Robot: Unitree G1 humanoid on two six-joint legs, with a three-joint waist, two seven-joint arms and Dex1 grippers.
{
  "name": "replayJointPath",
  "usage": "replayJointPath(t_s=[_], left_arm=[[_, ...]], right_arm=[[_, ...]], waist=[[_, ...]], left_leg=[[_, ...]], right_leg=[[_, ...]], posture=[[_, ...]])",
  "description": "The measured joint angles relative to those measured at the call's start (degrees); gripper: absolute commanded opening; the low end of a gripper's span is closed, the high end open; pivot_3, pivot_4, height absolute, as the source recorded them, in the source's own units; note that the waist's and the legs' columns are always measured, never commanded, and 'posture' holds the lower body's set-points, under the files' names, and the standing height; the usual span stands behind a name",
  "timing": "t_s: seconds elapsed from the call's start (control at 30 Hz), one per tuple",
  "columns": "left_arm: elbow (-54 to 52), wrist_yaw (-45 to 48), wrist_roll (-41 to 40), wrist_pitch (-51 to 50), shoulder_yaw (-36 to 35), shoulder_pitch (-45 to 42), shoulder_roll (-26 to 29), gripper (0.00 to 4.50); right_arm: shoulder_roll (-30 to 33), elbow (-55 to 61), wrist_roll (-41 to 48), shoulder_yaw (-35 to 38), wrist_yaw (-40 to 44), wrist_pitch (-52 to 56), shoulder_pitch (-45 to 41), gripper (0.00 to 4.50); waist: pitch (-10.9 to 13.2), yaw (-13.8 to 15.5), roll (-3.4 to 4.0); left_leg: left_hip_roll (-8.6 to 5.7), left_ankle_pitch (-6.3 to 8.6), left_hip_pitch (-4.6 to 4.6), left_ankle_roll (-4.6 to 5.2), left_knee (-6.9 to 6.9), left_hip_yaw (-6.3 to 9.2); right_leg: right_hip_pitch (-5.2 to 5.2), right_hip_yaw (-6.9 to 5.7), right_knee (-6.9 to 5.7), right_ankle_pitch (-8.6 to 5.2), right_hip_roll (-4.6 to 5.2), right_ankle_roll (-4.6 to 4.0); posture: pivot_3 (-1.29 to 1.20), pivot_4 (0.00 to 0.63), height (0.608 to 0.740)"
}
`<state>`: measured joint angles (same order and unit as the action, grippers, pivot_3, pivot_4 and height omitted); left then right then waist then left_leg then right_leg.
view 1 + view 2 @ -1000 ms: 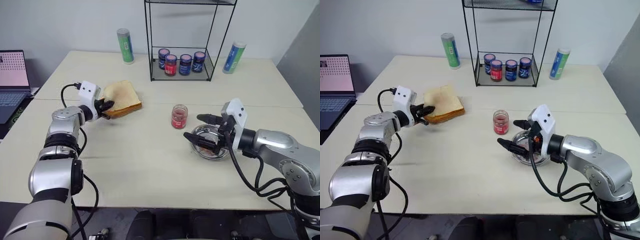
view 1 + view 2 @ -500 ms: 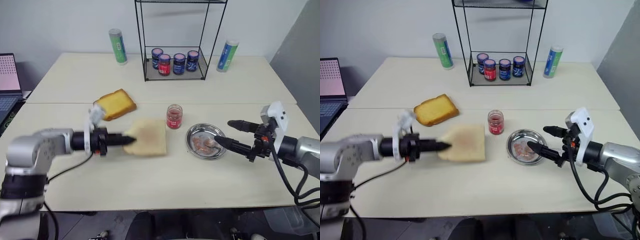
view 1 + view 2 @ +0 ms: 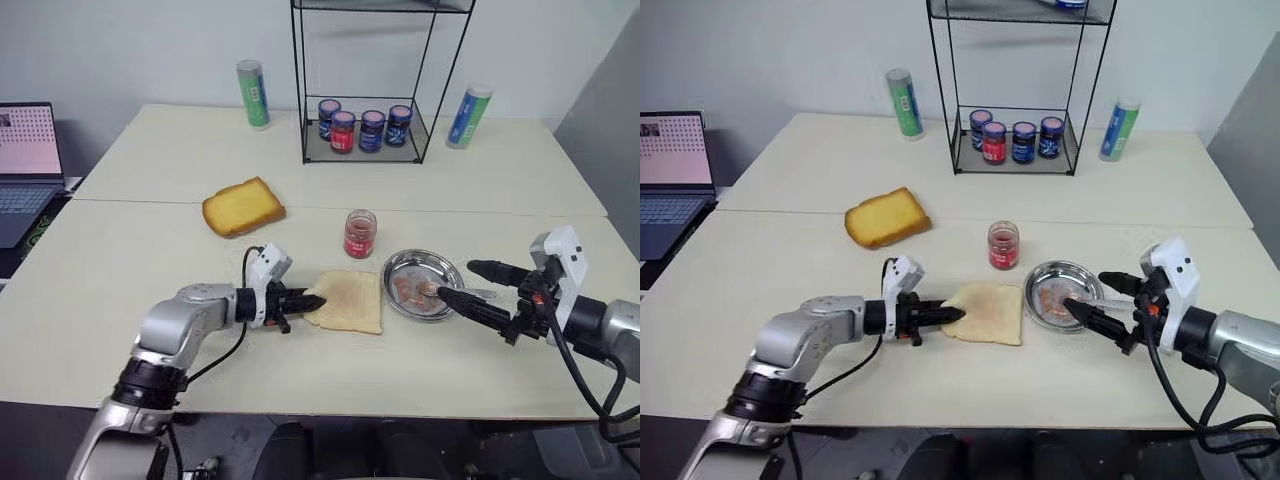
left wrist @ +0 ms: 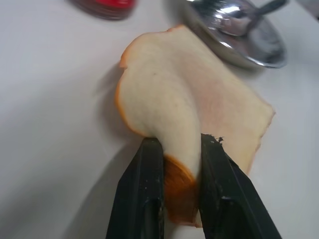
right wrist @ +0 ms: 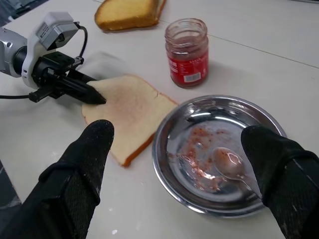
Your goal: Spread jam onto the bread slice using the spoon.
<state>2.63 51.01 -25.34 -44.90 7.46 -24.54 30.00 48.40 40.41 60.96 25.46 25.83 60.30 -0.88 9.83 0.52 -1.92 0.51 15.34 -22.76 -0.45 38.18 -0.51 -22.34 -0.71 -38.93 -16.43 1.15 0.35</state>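
My right gripper grips the spoon by its clean handle (image 3: 482, 293) over the dish's rim next, since pink jam smears the spoon's bowl (image 3: 429, 289) down in the dish.
The bread slice (image 3: 352, 299) lies on the table just left of the steel dish (image 3: 392, 282), pale with a pinkish middle. My left gripper (image 3: 312, 303) is shut on its near-left corner, which curls up between the black fingers (image 4: 144, 189). The spoon (image 5: 230, 164) rests in the dish, its bowl smeared pink and its handle pointing right. The open jam jar (image 3: 359, 233), with a red label, stands just behind the bread and dish. My right gripper (image 3: 455, 279) is open at the dish's right rim, one finger on each side of the spoon handle and above it.
A thick golden toast chunk (image 3: 243, 207) lies to the back left. The wire rack (image 3: 365, 150) with several capped jars stands at the back, flanked by a green tube (image 3: 252, 93) and a blue-green tube (image 3: 469, 115). A laptop (image 3: 25, 150) sits at far left.
My left gripper has carried the bread slice from on top of the toast chunk rightward and down to the table next to the dish. My right gripper has drawn back from over the dish to its right rim.
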Motion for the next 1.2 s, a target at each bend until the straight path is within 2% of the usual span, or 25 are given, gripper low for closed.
replayJointPath(t_s=[0.2, 0.43, 0.63, 0.8, 0.93, 1.0, 1.1, 1.17, 1.2], left_arm=[[-0.4, 1.0, 0.8, 0.3, 0.8, 0.2, 0.8, 0.86], [-5.6, 3.4, -0.2, -2.0, 0.4, 3.7, 6.8, 0.86], [-4.4, 3.1, 0.5, -0.8, 0.2, 2.7, 6.3, 1.92], [-4.0, 2.2, 0.9, 0.0, -0.3, 2.4, 6.0, 3.01], [-6.8, 3.7, -0.6, -2.6, -1.8, 4.4, 10.8, 3.87], [-9.4, 4.8, 0.0, -2.7, -1.8, 6.2, 15.4, 4.33], [-12.0, 5.9, 5.5, 3.2, 0.4, 8.4, 22.3, 4.33], [-11.4, 4.8, 8.3, 7.5, 0.4, 8.1, 21.8, 4.33], [-11.3, 3.9, 7.6, 8.2, -0.7, 6.7, 18.7, 4.33]], right_arm=[[0.2, 0.0, 0.1, 0.4, -0.6, -0.5, 0.5, 4.50], [0.6, 0.0, 0.6, 1.5, -1.0, -1.0, 2.6, 4.50], [0.6, 0.0, 0.5, 1.4, -1.0, -1.7, 3.0, 4.50], [0.6, -0.2, 0.5, 1.5, -0.9, -2.2, 5.1, 4.50], [-0.3, -0.3, 1.1, 4.4, -1.1, -2.3, 9.4, 4.50], [-2.6, -0.3, 1.9, 6.7, -1.6, -2.4, 12.9, 4.50], [-6.9, -0.8, 5.2, 9.7, -4.1, -2.5, 17.3, 4.50], [-10.7, -1.2, 8.0, 10.8, -6.8, -2.8, 19.9, 4.50], [-12.7, -1.7, 8.7, 10.8, -8.6, -3.0, 20.7, 4.50]], waist=[[0.0, -0.2, 0.02], [0.0, -0.6, 0.03], [0.0, -0.5, 0.03], [0.0, -0.5, 0.03], [0.0, -0.7, 0.03], [0.0, -0.6, 0.03], [-0.1, -0.6, 0.21], [-0.1, -0.5, 0.25], [-0.1, -0.1, 0.24]], left_leg=[[0.01, 0.00, 0.03, 0.00, -0.02, 0.03], [0.02, 0.00, 0.06, 0.00, -0.08, 0.04], [0.01, 0.00, 0.06, 0.00, -0.06, 0.03], [0.01, 0.00, 0.05, 0.00, -0.06, 0.03], [0.05, 0.00, 0.09, -0.01, -0.11, 0.03], [0.06, 0.00, 0.10, -0.01, -0.15, 0.05], [0.06, 0.00, 0.23, -0.01, -0.19, -0.05], [0.07, 0.00, 0.22, -0.01, -0.18, -0.05], [0.07, 0.00, 0.16, -0.01, -0.11, -0.04]], right_leg=[[0.02, -0.02, -0.02, 0.00, -0.01, 0.00], [0.02, -0.04, -0.01, -0.02, -0.02, 0.00], [0.03, -0.04, -0.01, -0.02, -0.01, 0.01], [0.02, -0.04, -0.01, -0.02, -0.01, 0.01], [0.02, -0.03, -0.02, -0.02, -0.03, 0.01], [0.02, -0.05, 0.00, -0.04, -0.04, 0.01], [0.07, 0.06, -0.01, -0.04, -0.02, 0.00], [0.08, 0.05, 0.00, -0.17, -0.01, 0.22], [0.08, 0.03, 0.03, -0.19, 0.01, 0.25]], posture=[[0.00, 0.150, 0.740], [0.00, 0.150, 0.740], [0.00, 0.150, 0.740], [0.00, 0.150, 0.740], [0.00, 0.150, 0.740], [0.00, 0.150, 0.740], [0.00, 0.150, 0.740], [0.00, 0.150, 0.740], [0.00, 0.150, 0.740]])
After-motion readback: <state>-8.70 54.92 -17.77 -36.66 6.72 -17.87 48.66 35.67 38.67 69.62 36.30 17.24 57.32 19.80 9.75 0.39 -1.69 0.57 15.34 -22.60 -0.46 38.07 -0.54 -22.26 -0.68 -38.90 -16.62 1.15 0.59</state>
